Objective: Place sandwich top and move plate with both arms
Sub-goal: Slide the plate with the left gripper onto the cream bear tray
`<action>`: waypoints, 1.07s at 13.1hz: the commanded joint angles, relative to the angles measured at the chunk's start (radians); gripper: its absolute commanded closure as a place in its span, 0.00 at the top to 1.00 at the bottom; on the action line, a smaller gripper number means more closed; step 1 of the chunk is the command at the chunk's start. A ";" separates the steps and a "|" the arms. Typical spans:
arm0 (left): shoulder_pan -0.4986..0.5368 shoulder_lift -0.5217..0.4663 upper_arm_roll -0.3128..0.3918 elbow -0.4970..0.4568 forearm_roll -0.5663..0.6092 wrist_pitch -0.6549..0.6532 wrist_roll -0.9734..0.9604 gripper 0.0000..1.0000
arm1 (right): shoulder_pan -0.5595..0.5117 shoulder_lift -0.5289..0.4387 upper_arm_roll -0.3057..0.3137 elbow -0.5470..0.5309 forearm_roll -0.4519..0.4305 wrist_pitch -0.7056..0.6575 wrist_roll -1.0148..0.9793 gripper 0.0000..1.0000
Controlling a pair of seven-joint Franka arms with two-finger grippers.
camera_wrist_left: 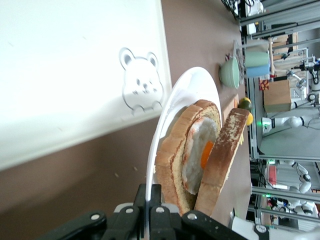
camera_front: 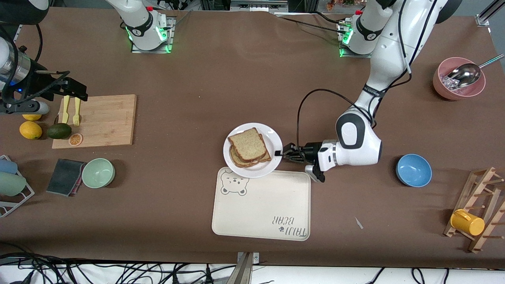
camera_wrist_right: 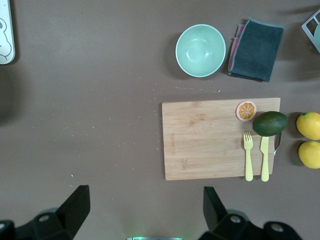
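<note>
My left gripper must hold the white plate (camera_front: 272,138) until it rests in the cream tray, as most of it sticks out past the tray's edge. The gripper should first move the plate about 12 cm across, over the tray, and about 6 cm down, then let go.
The white plate (camera_front: 272,138) sits mid-table with its near edge over the corner of the cream bear tray (camera_front: 260,205). The sandwich top (camera_front: 247,144), a speckled brown slice, lies on the egg-bearing slices on the plate. My left gripper (camera_front: 279,153) is shut on the plate's rim at the side toward the left arm's end. In the left wrist view the fingers (camera_wrist_left: 142,200) pinch the thin white plate rim (camera_wrist_left: 162,125), with the sandwich top (camera_wrist_left: 222,155) leaning over the egg. My right gripper (camera_front: 79,92) hangs open and empty (camera_wrist_right: 145,210) over the cutting board's end.
A wooden cutting board (camera_front: 104,120) carries a yellow fork and knife, an orange slice and an avocado, with lemons (camera_front: 30,130) beside it. Nearby are a green bowl (camera_front: 98,172) and a dark cloth (camera_front: 65,176). A blue bowl (camera_front: 413,170), pink bowl (camera_front: 459,81) and mug rack (camera_front: 479,215) stand toward the left arm's end.
</note>
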 commanded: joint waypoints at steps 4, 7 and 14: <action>0.024 0.211 -0.001 0.341 0.006 -0.007 -0.154 0.00 | 0.001 -0.019 0.003 -0.020 -0.005 0.003 0.014 1.00; 0.016 0.284 -0.001 0.415 -0.039 0.083 -0.169 0.00 | 0.001 -0.019 0.003 -0.020 -0.005 0.003 0.014 1.00; 0.007 0.362 -0.002 0.480 -0.042 0.170 -0.159 0.00 | 0.001 -0.019 0.003 -0.022 -0.003 0.001 0.014 1.00</action>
